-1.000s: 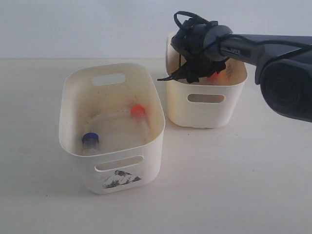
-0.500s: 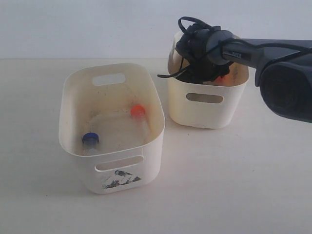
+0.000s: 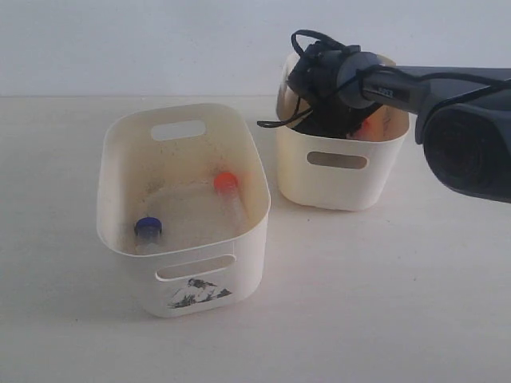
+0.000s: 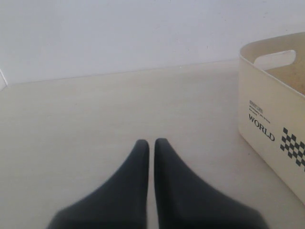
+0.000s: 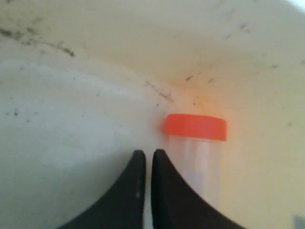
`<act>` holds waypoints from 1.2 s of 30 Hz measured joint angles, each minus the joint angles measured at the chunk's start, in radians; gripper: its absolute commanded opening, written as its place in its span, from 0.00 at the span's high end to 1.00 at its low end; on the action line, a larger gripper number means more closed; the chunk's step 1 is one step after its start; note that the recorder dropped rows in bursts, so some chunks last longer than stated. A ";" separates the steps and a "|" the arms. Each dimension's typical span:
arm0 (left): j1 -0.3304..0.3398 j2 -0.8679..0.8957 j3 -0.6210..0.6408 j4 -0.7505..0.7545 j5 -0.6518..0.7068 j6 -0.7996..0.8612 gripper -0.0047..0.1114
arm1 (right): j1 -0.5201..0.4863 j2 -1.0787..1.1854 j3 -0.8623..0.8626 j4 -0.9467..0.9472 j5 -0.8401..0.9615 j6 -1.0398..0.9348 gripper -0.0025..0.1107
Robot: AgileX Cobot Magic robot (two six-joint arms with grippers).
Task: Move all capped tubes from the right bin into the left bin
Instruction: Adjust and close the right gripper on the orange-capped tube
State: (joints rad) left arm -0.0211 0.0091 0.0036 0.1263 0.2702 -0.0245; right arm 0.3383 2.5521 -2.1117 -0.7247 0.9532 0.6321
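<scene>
The orange-capped tube (image 5: pixel 196 127) is beside my closed right gripper, so my right gripper needs to open next, then move toward the tube to grab its clear body (image 5: pixel 194 164).
The larger left bin (image 3: pixel 120 231) with the black sticker holds a blue-capped tube (image 3: pixel 148 230) and an orange-capped tube (image 3: pixel 227 183). My right arm's wrist (image 3: pixel 335 76) dips into the smaller cream right bin (image 3: pixel 339 179), hiding the fingers in the exterior view. In the right wrist view, my right gripper (image 5: pixel 145 155) is shut and empty. Just beside its fingertips stands a clear tube with an orange-red cap (image 5: pixel 195 128), near the speckled bin wall (image 5: pixel 119 38). A glimpse of that orange cap (image 3: pixel 366 128) shows past the wrist. My left gripper (image 4: pixel 148 143) is shut and empty over the table.
In the left wrist view, a cream bin wall (image 4: pixel 267 95) printed "WORLD" with a checker mark stands off to one side of the left gripper. The two bins stand close together on a pale table (image 3: pixel 383 303), with a white wall behind.
My right wrist has sunk lower and a little to the right into the right bin, and the bin has shifted slightly to the right. The tubes in the left bin have not moved.
</scene>
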 measured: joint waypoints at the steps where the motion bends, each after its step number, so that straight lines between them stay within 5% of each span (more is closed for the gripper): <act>1: 0.000 0.000 0.000 0.000 0.000 0.000 0.92 | 0.000 0.005 0.002 0.003 0.000 0.000 0.98; 13: 0.000 0.000 0.000 0.000 0.000 0.000 0.92 | 0.000 -0.022 0.004 0.008 0.015 -0.002 0.95; 21: 0.000 0.000 0.000 0.000 0.000 0.000 0.92 | 0.000 -0.056 0.004 -0.007 0.051 -0.011 0.35; 36: 0.000 0.000 0.000 0.000 0.000 0.000 0.92 | 0.000 -0.010 0.001 -0.021 0.078 0.040 0.39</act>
State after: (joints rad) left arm -0.0211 0.0091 0.0036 0.1263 0.2702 -0.0245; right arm 0.3383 2.5418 -2.1110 -0.7458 1.0311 0.6726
